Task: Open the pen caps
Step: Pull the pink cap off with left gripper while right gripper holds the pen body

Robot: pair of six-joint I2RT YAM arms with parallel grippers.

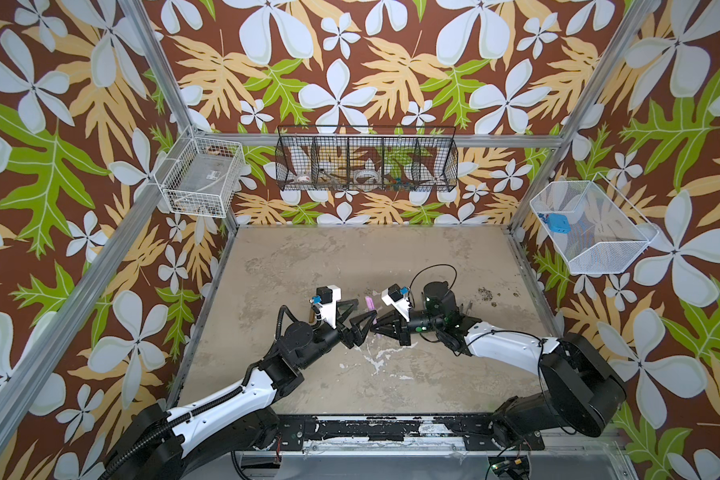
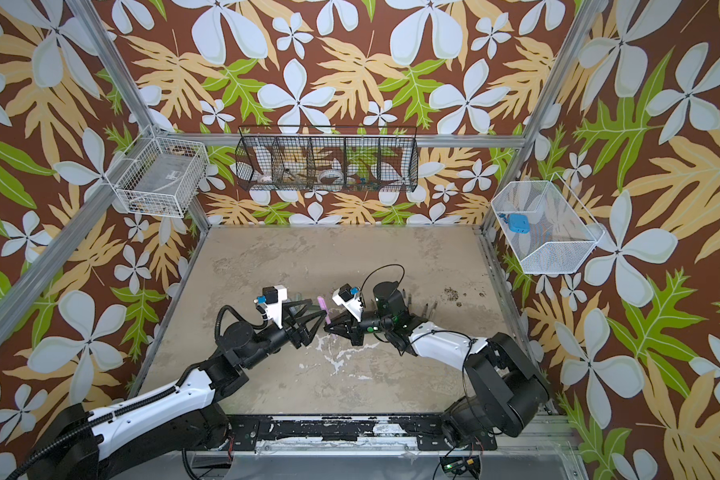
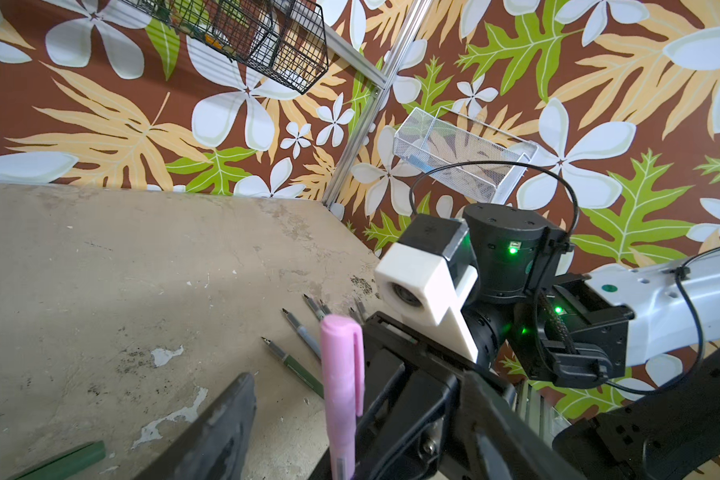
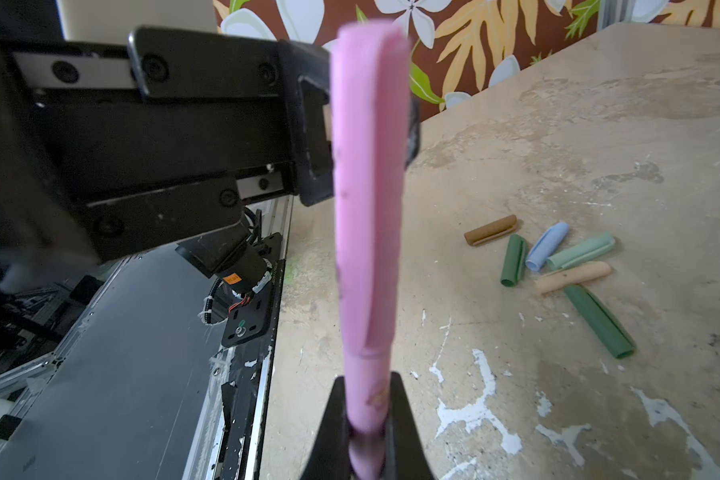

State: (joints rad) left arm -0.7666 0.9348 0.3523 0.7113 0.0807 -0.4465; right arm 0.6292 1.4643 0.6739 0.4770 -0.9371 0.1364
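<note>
Next, my left gripper grabs the pink cap to pull the cap (image 1: 369, 302) off the pen (image 1: 373, 315), leaving the body of the pen to my right gripper.
A pink pen (image 4: 368, 390) stands in my right gripper (image 4: 366, 419), which is shut on its barrel. Its pink cap (image 4: 366, 166) is still on and points upward. In both top views the pen (image 1: 371, 308) (image 2: 323, 309) spans the gap between the two grippers. My left gripper (image 3: 356, 399) is open, its fingers (image 3: 229, 415) on either side of the pink cap (image 3: 341, 374) without touching it. Several loose pen caps lie together on the table: brown (image 4: 491, 229), dark green (image 4: 514, 259), light blue (image 4: 547, 245), beige (image 4: 572, 276).
Several uncapped pen bodies (image 3: 294, 328) lie on the table behind the right arm, seen also in a top view (image 2: 429, 309). A black wire basket (image 1: 366, 158) and two white baskets (image 1: 200, 178) (image 1: 591, 224) hang on the walls. The metal rail (image 4: 142, 374) runs along the table's front edge.
</note>
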